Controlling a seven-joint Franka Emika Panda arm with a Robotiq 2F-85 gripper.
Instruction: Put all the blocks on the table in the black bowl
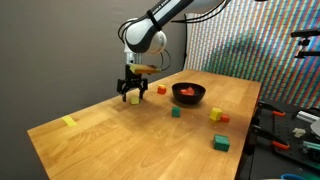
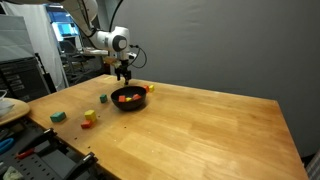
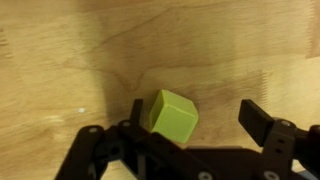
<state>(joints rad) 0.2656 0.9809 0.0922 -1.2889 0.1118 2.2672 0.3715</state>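
Note:
My fingers reach down on both sides of the light green block, close to the table, so they would hold the block if I closed them now.
In the wrist view a light green block point(image 3: 172, 115) lies on the wooden table point(image 3: 60, 60) between the jaws of my gripper point(image 3: 197, 110). It sits close to the left finger point(image 3: 138, 110) and well apart from the right finger point(image 3: 262, 122). The gripper is open. In both exterior views it hangs low over the table point(image 1: 110, 140), beside the black bowl point(image 1: 188, 100) point(image 2: 127, 105), which holds red blocks. Loose blocks lie about: red point(image 1: 161, 89), green point(image 1: 175, 113), yellow point(image 1: 215, 114), a larger green one point(image 1: 221, 143) and a yellow one point(image 1: 68, 121).
In an exterior view, tools and clutter lie on a bench past the table's edge point(image 1: 290, 135). A white plate point(image 2: 8, 108) stands off the table's near corner. A dark curtain and a patterned screen rise behind the table.

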